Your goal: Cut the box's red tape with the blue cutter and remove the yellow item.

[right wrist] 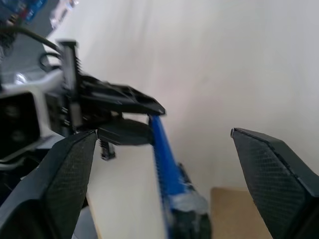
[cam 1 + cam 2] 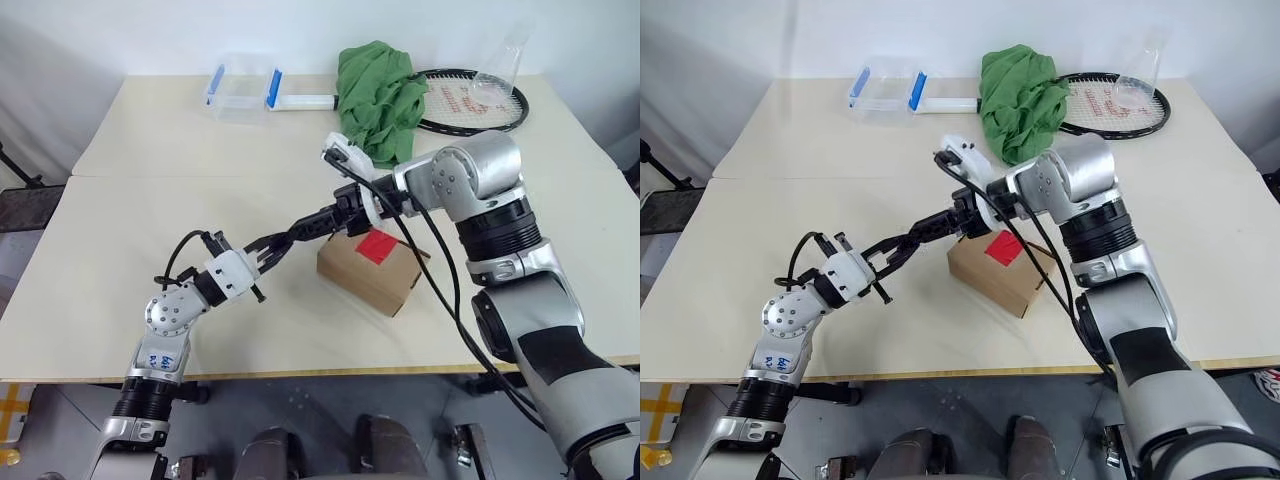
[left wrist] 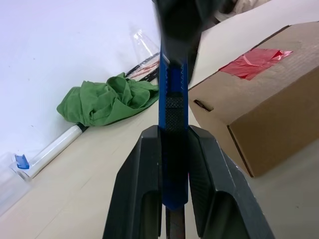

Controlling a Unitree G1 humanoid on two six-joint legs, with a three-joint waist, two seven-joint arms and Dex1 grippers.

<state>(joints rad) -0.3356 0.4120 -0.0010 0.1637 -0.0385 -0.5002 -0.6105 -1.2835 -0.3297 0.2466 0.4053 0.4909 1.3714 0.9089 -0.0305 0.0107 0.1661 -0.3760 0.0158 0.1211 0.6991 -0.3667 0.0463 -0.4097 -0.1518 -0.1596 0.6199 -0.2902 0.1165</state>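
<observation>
The blue cutter (image 1: 164,149) needs to be grabbed next by its loose black-end with the cap (image 1: 188,206) with my right gripper, since my left gripper's fingers already cover the cutter's opposite end.
The brown box (image 2: 370,275) sits mid-table, tilted, with the red tape (image 2: 377,245) on its top; both also show in the left wrist view, box (image 3: 269,114) and tape (image 3: 254,62). My left gripper (image 2: 272,250) is shut on the blue cutter (image 3: 173,99), holding it in the air pointed toward the box's left corner. My right gripper (image 1: 164,133) is open, its fingers (image 1: 65,184) spread wide on either side of the cutter's (image 1: 164,149) far end without touching it. The yellow item shows at the lower left of both head views, off the table's front edge.
At the table's back stand a clear container with blue clips (image 2: 242,92), a green cloth (image 2: 380,90), a white-handled racket (image 2: 480,100) and a glass flask (image 2: 505,65). The table's front edge (image 2: 300,375) runs below the box.
</observation>
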